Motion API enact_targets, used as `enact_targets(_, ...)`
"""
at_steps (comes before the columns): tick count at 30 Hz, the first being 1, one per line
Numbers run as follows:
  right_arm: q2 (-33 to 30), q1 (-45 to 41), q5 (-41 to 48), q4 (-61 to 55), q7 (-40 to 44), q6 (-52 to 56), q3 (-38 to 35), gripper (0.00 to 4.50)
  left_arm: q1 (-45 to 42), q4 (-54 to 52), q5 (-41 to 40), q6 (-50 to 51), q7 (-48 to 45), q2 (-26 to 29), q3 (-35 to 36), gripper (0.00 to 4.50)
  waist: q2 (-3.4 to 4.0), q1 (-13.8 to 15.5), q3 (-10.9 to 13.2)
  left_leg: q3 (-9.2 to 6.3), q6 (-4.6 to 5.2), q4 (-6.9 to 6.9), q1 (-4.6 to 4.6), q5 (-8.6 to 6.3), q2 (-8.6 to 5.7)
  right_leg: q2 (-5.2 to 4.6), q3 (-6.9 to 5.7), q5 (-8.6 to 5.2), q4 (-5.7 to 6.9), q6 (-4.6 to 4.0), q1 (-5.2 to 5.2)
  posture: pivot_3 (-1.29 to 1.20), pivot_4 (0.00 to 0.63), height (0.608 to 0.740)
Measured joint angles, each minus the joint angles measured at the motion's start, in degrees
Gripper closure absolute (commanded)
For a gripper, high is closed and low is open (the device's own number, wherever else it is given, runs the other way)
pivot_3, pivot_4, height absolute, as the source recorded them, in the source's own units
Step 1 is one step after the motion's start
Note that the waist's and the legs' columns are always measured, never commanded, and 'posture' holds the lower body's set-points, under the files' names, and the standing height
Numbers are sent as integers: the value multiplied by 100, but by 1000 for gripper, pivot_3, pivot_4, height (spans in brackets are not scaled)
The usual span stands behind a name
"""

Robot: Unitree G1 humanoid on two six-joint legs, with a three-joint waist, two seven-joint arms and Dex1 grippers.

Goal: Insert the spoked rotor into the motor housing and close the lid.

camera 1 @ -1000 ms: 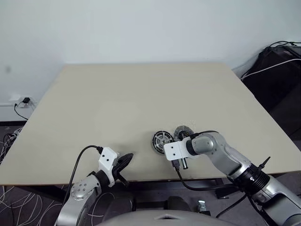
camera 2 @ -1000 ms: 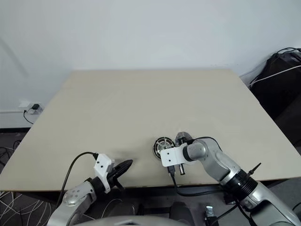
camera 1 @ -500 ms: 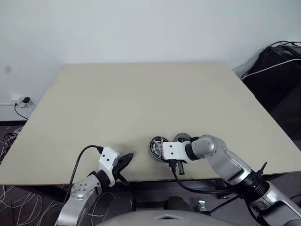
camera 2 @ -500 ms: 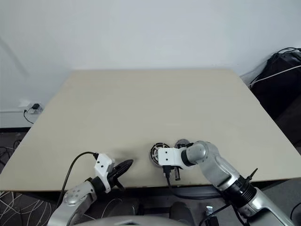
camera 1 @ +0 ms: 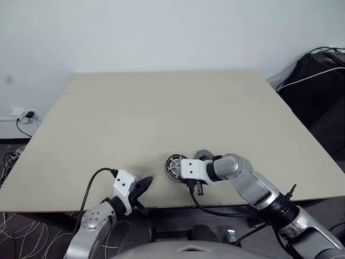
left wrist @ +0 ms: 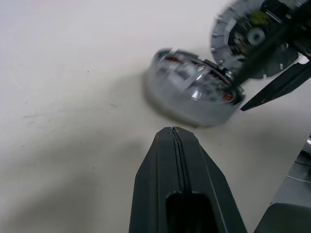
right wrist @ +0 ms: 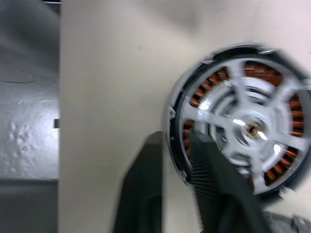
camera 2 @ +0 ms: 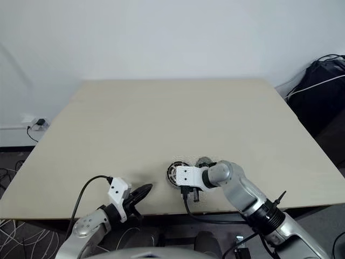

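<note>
The rotor is in the motor housing (camera 1: 173,167). Next, my right gripper will push the lid (camera 1: 204,153) over with its fingers shut to close the housing over the rotor.
Near the table's front edge the spoked rotor (right wrist: 250,128) sits in the motor housing (left wrist: 194,110), and copper windings show between its silver spokes. My right gripper (right wrist: 175,138) is open and straddles the housing's rim: one finger outside, the other over the spokes. Just behind lies the lid (left wrist: 248,39), which looks tilted, its grey-and-black face showing; my right wrist partly hides the lid (camera 1: 202,156) from above. My left gripper (left wrist: 173,132) is shut on nothing. It hangs at the table's edge, a short way left of the rotor (camera 1: 173,164), pointing at it.
The beige table (camera 1: 161,108) stretches bare towards the white wall. A black bag (camera 1: 318,81) with cables lies on the floor at the right. A wall socket (camera 1: 24,115) with cables is low at the left.
My right gripper has swung left and rolled, its fingers have parted, and the rotor and housing have slid a little left with it. The left arm has kept still.
</note>
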Motion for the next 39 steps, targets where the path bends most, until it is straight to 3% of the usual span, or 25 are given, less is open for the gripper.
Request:
enact_targets(1,37,-3,9,-1,-23,0,-1,2208,0,10,0,-7,-2,-2,0,4500,0,1,0,-1,0,0,0,0,0,0,-1,0,0,0,0,0,0,740)
enact_targets(9,918,-45,737,-338,-401,292,-469,2208,11,92,0,-95,-31,-5,0,4500,0,-11,0,-3,0,-1,-1,0,0,1,0,0,1,0,-1,0,0,740)
enact_targets(13,1507,-180,948,-389,-943,469,-791,3098,1,135,0,-96,-33,-14,-8,4500,0,-18,-1,-4,-1,-1,0,0,0,4,0,0,7,0,-3,0,0,740)
enact_targets(17,1890,-305,991,-377,-1618,565,-1083,4412,-7,137,-1,-96,-37,-12,-9,4500,4,-18,-1,-3,-1,-1,-1,1,-1,5,1,1,7,-1,-7,0,0,740)
enact_targets(19,1913,-392,851,-316,-2034,447,-1229,4464,-8,136,-2,-92,-40,-8,-10,4500,4,-16,-1,-2,-1,-2,-1,1,-2,5,1,2,7,-2,-6,0,0,740)
enact_targets(23,1637,-413,455,-31,-2762,116,-1510,4464,-11,135,-2,-72,-51,19,-13,4500,6,-15,-1,1,-1,-2,-1,1,-4,4,2,5,7,-9,-7,0,0,740)
enact_targets(30,415,87,-361,409,-3469,-483,-1875,4464,-46,109,-2,-45,-86,60,-34,4500,8,-9,-2,7,0,-7,-2,1,-5,2,4,3,4,-16,-8,0,0,740)
enact_targets(39,-733,1554,-495,-25,-2709,-430,-1918,4464,-62,101,-3,-39,-132,100,-31,4500,11,-33,-1,12,2,-2,6,0,0,1,10,-6,5,-7,1,0,0,740)
